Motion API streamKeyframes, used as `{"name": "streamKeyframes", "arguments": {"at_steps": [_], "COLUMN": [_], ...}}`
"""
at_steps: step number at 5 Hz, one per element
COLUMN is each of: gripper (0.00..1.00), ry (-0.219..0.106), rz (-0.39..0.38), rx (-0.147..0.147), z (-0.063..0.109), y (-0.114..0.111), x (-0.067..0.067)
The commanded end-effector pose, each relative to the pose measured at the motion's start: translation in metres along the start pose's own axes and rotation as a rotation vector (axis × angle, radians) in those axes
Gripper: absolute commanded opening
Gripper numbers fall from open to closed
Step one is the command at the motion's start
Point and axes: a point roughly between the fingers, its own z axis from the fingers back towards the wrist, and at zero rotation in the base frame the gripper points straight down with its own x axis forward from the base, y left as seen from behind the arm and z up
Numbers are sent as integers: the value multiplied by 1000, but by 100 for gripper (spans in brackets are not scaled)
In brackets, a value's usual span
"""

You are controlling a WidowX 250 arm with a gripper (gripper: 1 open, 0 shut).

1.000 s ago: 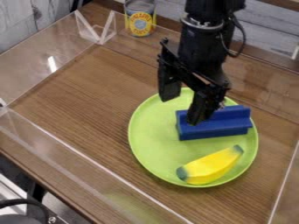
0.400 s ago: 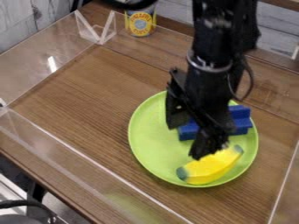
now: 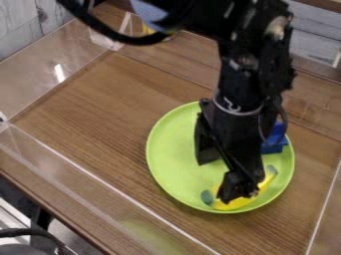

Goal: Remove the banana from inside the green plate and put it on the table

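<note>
My gripper comes down first and then closes on the banana, since my finger stops above the yellow banana, whose front edge shows over the green plate (image 3: pixel 170 151).
The green plate (image 3: pixel 170 151) lies on the wood-grain table (image 3: pixel 107 95), right of centre near the front. On the plate's front right part lies the banana (image 3: pixel 253 192), mostly hidden behind my gripper's finger; only its yellow edge and dark green tip show. My gripper (image 3: pixel 224 169) is down inside the plate, open, with its black fingers (image 3: pixel 209 147) standing apart and the nearer one right over the banana. Whether a finger touches the banana I cannot tell. Nothing is held.
A blue block (image 3: pixel 274 138) lies on the plate's back right, half hidden by the arm. Clear acrylic walls (image 3: pixel 30 125) border the table on the left, front and right. A yellow can (image 3: pixel 144 10) stands at the back, behind the arm's cable.
The gripper has moved forward and down from over the blue block to the banana, staying open. The banana and block have not moved.
</note>
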Motion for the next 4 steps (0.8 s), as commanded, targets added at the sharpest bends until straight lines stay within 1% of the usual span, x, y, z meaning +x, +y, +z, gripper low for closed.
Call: {"name": "streamKeyframes", "arguments": {"at_steps": [1, 2, 4], "gripper": [100, 100, 100], "ry": [-49, -61, -82], "rz": [-22, -25, -26], "rx": [11, 4, -5], "z": [-4, -12, -22], "y": [0, 0, 0], "x": [6, 6, 7]}}
